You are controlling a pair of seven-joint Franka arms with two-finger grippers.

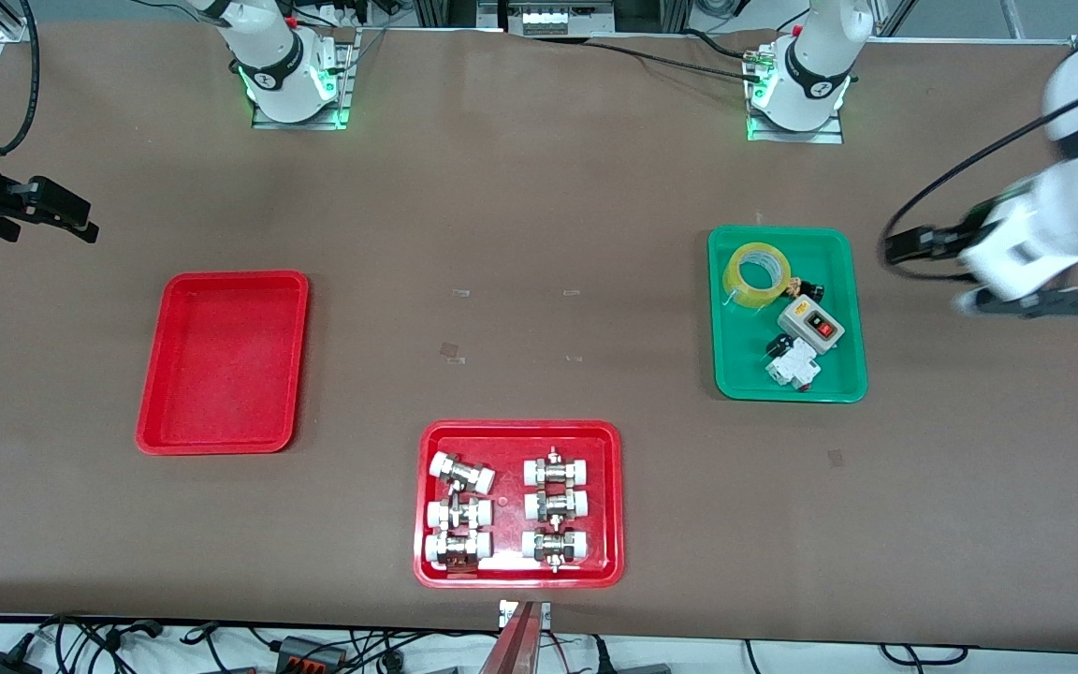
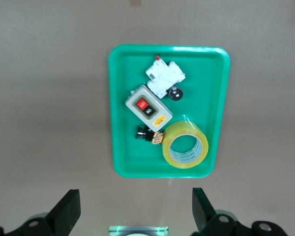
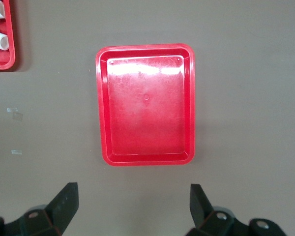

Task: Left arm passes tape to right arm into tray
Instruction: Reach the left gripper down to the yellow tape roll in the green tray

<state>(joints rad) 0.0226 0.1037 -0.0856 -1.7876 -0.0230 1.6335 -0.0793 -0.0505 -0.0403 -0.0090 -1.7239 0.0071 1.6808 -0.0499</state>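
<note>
My left gripper grabs the tape by its ring side [image 1: 757, 249] next, to pass it to my right gripper for the red tray [image 1: 221, 360].
The tape [image 1: 735, 273], a yellow translucent roll, lies flat in a corner of the green tray [image 1: 834, 271], in the end toward the robots' bases. In the left wrist view the tape [image 2: 168, 147] shows next to a small black part. My left gripper [image 1: 1026, 301] hangs high over the bare table, toward the left arm's end of the table from the green tray. It is open [image 2: 136, 209] and holds nothing. The red tray [image 1: 221, 360] lies empty toward the right arm's end. My right gripper [image 1: 57, 213] hovers beside that tray [image 3: 145, 113], open [image 3: 132, 206] and empty.
The green tray [image 2: 211, 98] also holds a grey switch box [image 1: 810, 325] with a red and a black button, and a white breaker [image 1: 792, 363]. A second red tray [image 1: 518, 440] with several white-capped metal fittings lies nearer the front camera, mid-table.
</note>
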